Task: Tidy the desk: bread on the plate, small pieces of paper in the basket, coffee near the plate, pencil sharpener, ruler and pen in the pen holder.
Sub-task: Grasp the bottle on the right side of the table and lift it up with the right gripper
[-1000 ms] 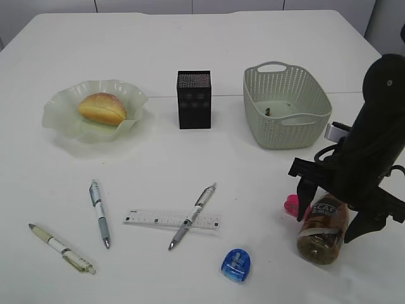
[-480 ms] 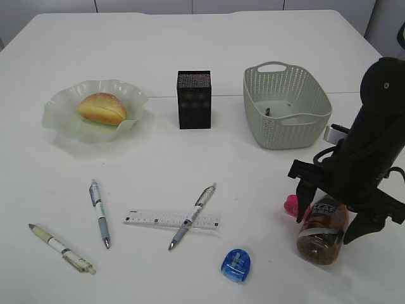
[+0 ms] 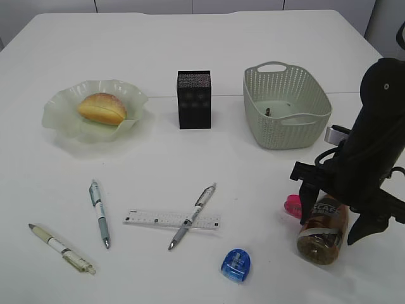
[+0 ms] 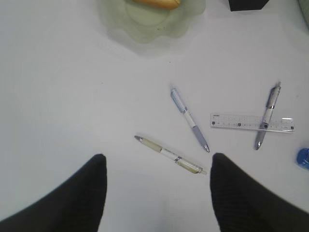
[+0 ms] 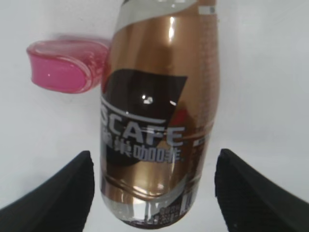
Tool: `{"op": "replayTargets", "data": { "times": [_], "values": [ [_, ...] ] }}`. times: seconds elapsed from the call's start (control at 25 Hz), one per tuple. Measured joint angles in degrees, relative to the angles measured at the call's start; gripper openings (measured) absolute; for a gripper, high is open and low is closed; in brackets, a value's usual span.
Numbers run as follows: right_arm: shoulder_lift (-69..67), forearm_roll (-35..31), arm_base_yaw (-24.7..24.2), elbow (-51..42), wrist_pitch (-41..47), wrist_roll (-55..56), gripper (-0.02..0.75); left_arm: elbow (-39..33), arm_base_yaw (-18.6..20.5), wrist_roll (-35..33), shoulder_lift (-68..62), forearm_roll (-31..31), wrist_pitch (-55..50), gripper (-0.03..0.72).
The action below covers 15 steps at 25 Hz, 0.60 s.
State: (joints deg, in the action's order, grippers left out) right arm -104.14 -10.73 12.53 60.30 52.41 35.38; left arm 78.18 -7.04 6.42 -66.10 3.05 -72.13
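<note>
The right gripper grabs the coffee bottle around its lower body next, where both sides are free. The pink sharpener rests against the bottle's upper side.
The coffee bottle lies on its side on the desk at the front right. My right gripper hangs open over it, one finger on each side with a gap on both; the right wrist view shows the coffee between the right gripper fingers. A pink pencil sharpener touches the bottle's left side. The bread sits on the plate. The ruler lies under a pen. My left gripper is open above the desk. Small pieces of paper are out of view.
The pen holder stands at the centre back, the basket to its right. Two more pens lie at the front left, and a blue pencil sharpener lies near the front edge.
My right gripper has edged slightly to the right over the coffee bottle. Nothing else has moved.
</note>
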Motion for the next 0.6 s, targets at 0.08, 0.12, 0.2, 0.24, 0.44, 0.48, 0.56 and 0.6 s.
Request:
{"op": "replayTargets", "data": {
  "times": [0.08, 0.12, 0.2, 0.24, 0.44, 0.48, 0.56, 0.6],
  "values": [
    [0.0, 0.2, 0.0, 0.0, 0.0, 0.0, 0.596, 0.0, 0.0, 0.0, 0.0, 0.0, 0.0, 0.486],
    [0.0, 0.1, 0.0, 0.0, 0.0, 0.0, 0.595, 0.0, 0.0, 0.0, 0.0, 0.0, 0.0, 0.486],
    [0.0, 0.2, 0.0, 0.0, 0.0, 0.0, 0.595, 0.0, 0.0, 0.0, 0.0, 0.0, 0.0, 0.486],
    [0.0, 0.2, 0.0, 0.0, 0.0, 0.0, 0.594, 0.0, 0.0, 0.0, 0.0, 0.0, 0.0, 0.486],
    [0.0, 0.2, 0.0, 0.0, 0.0, 0.1, 0.594, 0.0, 0.0, 0.0, 0.0, 0.0, 0.0, 0.486],
    [0.0, 0.2, 0.0, 0.0, 0.0, 0.1, 0.594, 0.0, 0.0, 0.0, 0.0, 0.0, 0.0, 0.486],
    [0.0, 0.2, 0.0, 0.0, 0.0, 0.1, 0.594, 0.0, 0.0, 0.0, 0.0, 0.0, 0.0, 0.486],
    [0.0, 0.2, 0.0, 0.0, 0.0, 0.2, 0.594, 0.0, 0.0, 0.0, 0.0, 0.0, 0.0, 0.486]
  ]
}}
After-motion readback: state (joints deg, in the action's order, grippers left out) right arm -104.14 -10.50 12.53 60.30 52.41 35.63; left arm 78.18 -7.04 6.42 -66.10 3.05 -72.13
